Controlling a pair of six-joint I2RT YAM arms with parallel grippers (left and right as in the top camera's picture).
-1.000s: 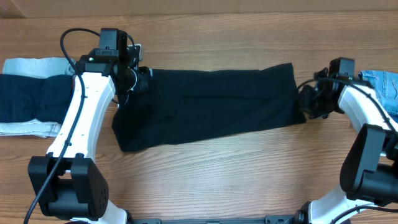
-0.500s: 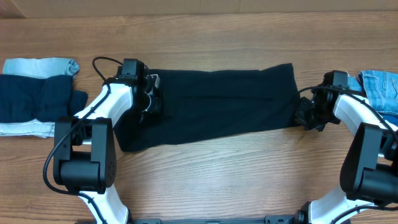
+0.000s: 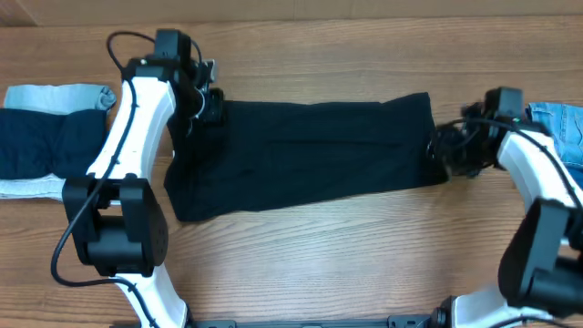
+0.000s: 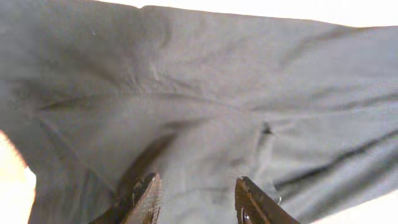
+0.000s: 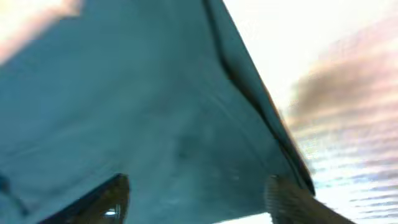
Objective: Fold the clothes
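My right gripper is to grab the black garment (image 3: 301, 155) next at its short end edge (image 3: 441, 163), and then it will fold that end of the garment across onto the rest.
The black garment (image 3: 301, 155) lies spread flat across the middle of the table, a long rough rectangle. My left gripper (image 3: 208, 105) hangs over its far left corner. In the left wrist view the left gripper (image 4: 196, 180) is open, with grey-black cloth (image 4: 205, 112) showing under and between the fingers (image 4: 146, 199). My right gripper (image 3: 444, 150) is at the garment's right edge. In the right wrist view the right gripper (image 5: 196, 183) is wide open just over the cloth (image 5: 168, 112), whose hem (image 5: 249, 81) runs diagonally past the right finger (image 5: 292, 202).
A dark navy garment (image 3: 46, 141) lies at the left edge beside a folded light-blue piece (image 3: 59, 94) and pale cloth (image 3: 36, 189). Light-blue denim (image 3: 557, 123) lies at the right edge behind the right arm. Bare wood runs along the front.
My left gripper dipped onto the garment's left side, then came back up to the far left corner, its jaws apart again. My right gripper has opened at the right edge. The garment lies as before.
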